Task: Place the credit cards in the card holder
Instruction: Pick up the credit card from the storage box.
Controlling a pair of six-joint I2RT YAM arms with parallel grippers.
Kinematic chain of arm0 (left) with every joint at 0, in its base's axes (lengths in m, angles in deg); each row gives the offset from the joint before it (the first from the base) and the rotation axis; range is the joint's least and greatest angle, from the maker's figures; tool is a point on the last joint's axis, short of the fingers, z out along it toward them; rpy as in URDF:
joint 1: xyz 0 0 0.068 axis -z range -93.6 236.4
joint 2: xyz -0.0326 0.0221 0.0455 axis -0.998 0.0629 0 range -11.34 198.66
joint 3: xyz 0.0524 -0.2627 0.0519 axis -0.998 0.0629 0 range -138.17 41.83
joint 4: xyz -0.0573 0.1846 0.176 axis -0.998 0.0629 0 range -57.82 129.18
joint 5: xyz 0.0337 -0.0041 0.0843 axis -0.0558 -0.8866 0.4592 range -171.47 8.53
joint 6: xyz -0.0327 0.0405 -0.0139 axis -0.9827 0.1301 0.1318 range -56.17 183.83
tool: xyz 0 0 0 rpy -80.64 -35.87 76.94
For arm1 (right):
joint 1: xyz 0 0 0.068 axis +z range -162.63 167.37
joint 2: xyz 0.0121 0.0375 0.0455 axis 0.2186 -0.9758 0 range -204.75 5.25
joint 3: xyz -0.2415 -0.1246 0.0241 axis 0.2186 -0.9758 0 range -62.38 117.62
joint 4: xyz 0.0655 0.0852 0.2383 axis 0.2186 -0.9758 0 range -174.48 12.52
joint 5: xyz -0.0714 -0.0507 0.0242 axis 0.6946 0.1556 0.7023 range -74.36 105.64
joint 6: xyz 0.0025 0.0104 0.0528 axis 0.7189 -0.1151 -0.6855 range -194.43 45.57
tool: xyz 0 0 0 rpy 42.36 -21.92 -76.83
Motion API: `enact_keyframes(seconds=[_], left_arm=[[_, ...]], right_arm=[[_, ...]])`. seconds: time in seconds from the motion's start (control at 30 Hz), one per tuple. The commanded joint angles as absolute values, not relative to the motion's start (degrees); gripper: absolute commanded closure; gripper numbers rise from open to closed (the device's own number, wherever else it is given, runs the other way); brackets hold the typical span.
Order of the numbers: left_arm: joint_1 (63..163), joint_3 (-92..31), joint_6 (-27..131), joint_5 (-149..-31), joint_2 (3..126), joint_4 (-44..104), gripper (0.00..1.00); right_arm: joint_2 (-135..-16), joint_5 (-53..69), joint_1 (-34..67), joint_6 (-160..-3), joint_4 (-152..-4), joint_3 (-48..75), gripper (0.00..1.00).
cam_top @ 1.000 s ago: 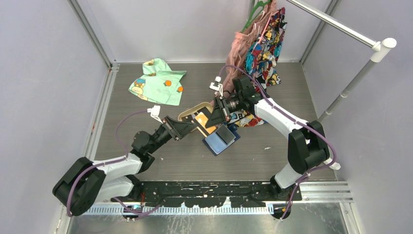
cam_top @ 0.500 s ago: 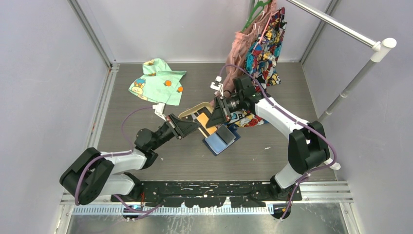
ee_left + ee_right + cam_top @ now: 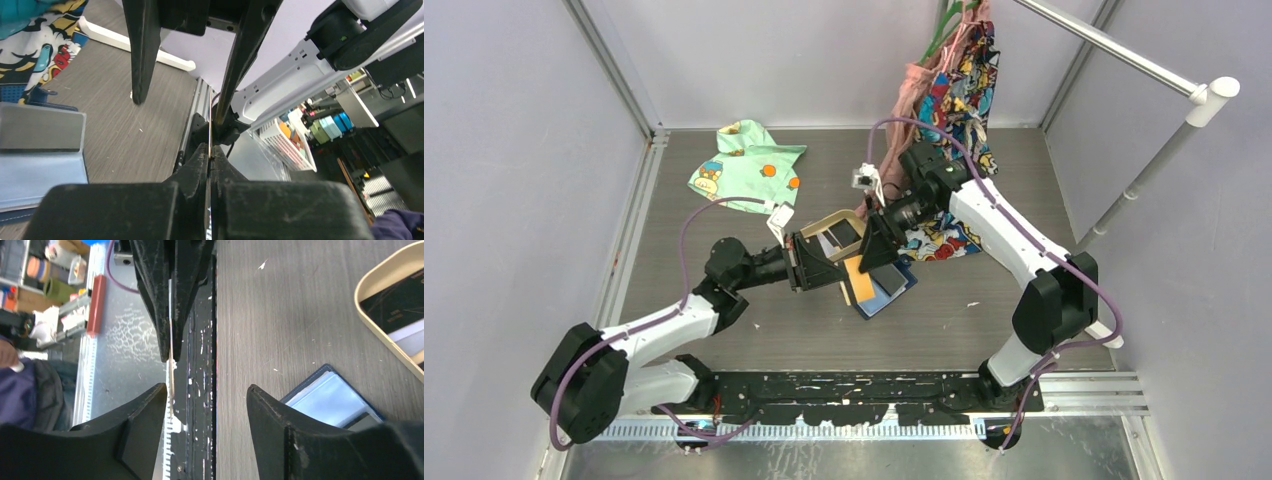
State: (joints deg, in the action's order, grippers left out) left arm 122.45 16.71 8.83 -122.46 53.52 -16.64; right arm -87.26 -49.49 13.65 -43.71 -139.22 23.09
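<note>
I should reach the orange-yellow credit card with my right gripper and grip its exposed end (image 3: 853,264) (image 3: 172,392), so the opposite end is free to go into the holder.
My left gripper (image 3: 832,272) is shut on an orange-yellow credit card (image 3: 856,284), held just above the open navy card holder (image 3: 890,291). In the left wrist view the credit card (image 3: 210,142) shows edge-on, pinched between the jaws of the left gripper (image 3: 210,151). My right gripper (image 3: 871,252) stands open, facing the left one. From the right wrist, the right gripper (image 3: 206,390) has wide jaws, and the card's edge (image 3: 171,347) lies beside its left finger. The card holder's pale pockets (image 3: 334,399) lie below right. Dark credit cards (image 3: 842,234) rest in the tan tray (image 3: 809,229).
A green printed cloth (image 3: 747,166) lies at the back left. Pink and comic-print garments (image 3: 954,90) hang from a rail at the back right, and one (image 3: 939,240) trails onto the table behind the right gripper. A white rail post (image 3: 1144,170) slants at the right.
The right gripper held the orange card a second ago; the left gripper came in and shut on it, and the right gripper has opened and let go. The card now hangs over the holder.
</note>
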Motion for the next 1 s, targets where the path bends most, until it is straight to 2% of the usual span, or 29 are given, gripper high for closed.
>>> enact_keyframes(seconds=[0.0,0.13,0.33,0.4,0.5,0.57,0.67,0.73,0.8,0.97], left_arm=[[122.7,13.4,11.8,-128.8,56.0,-14.4,1.0],[122.7,13.0,10.8,-129.2,57.7,-16.6,1.0],[122.6,13.4,11.2,-129.2,57.6,-15.9,1.0],[122.6,13.4,11.4,-129.1,57.3,-15.6,1.0],[122.7,13.6,12.2,-128.7,56.9,-13.9,1.0],[122.7,13.8,13.2,-128.1,56.4,-11.9,1.0],[122.6,14.7,15.5,-125.2,54.7,-7.4,0.84],[122.6,16.0,18.2,-121.0,52.0,-2.6,0.66],[122.7,17.8,21.6,-114.3,47.8,2.6,0.53],[123.1,19.0,30.8,-102.2,39.4,14.9,0.35]], right_arm=[[-85.7,-48.1,15.8,-37.0,-143.2,22.8,0.38],[-85.4,-49.4,16.3,-37.1,-142.9,21.8,0.51],[-85.2,-50.5,16.3,-38.9,-141.1,20.9,0.66],[-85.4,-51.0,16.3,-39.8,-140.5,20.6,0.76],[-85.4,-51.4,16.3,-40.5,-140.1,20.7,0.96],[-85.2,-51.5,16.2,-40.6,-139.8,20.5,0.99],[-84.8,-50.8,15.0,-41.3,-138.9,19.6,0.99],[-84.2,-48.9,13.7,-41.7,-138.3,18.5,0.99],[-83.3,-45.7,12.6,-41.8,-138.3,17.1,0.99],[-79.8,-38.0,8.6,-39.4,-140.3,13.2,0.99]])
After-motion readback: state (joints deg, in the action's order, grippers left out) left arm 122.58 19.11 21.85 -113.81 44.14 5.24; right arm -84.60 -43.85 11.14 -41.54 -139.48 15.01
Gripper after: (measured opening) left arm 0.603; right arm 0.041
